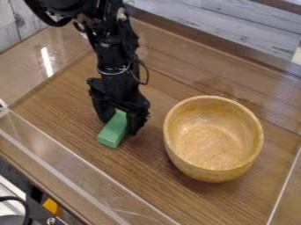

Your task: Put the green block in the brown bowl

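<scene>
My gripper needs to close on the green block now, because my fingers reach down around the far end of the green block.
The green block (112, 134) lies flat on the wooden table, left of the brown bowl (213, 137). My gripper (119, 121) points straight down over the block's far end, open, with one dark finger on each side of it. The fingertips reach down around the block's upper part and hide that end. Whether the pads touch the block I cannot tell. The round tan bowl stands upright with nothing inside it, about a hand's width to the right of the gripper.
A clear plastic wall (70, 180) runs along the table's front and left edges. A pale plank wall (223, 22) stands behind the table. A dark cable bundle hangs along the arm (106, 35).
</scene>
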Controlling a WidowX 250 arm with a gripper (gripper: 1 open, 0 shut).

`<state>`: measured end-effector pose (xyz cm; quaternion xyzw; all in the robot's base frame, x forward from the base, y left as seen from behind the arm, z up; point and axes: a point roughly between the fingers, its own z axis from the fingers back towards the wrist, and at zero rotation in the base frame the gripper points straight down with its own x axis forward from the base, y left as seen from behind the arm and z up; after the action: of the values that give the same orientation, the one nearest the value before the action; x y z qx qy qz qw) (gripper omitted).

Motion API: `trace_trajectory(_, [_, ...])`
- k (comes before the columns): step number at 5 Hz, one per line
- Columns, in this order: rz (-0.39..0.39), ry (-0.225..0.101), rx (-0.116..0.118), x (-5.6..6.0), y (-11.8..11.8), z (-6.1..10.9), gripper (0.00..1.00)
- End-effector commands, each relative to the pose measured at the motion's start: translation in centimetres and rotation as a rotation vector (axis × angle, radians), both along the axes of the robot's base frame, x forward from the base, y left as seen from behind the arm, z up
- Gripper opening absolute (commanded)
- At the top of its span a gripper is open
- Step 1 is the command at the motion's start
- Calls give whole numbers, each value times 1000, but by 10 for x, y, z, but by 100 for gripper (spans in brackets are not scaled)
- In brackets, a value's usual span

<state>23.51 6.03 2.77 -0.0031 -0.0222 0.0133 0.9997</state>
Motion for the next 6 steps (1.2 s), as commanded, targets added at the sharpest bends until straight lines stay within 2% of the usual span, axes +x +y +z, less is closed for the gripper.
trace_trajectory(1, [15, -27, 4, 2, 4, 2, 100])
trace_trajectory(2, [17, -35, 2, 2, 4, 1, 100])
trace_trajectory(3, [19, -41, -1, 2, 4, 0, 0])
trace_trajectory(6, [45, -16, -15, -4, -1, 19, 0])
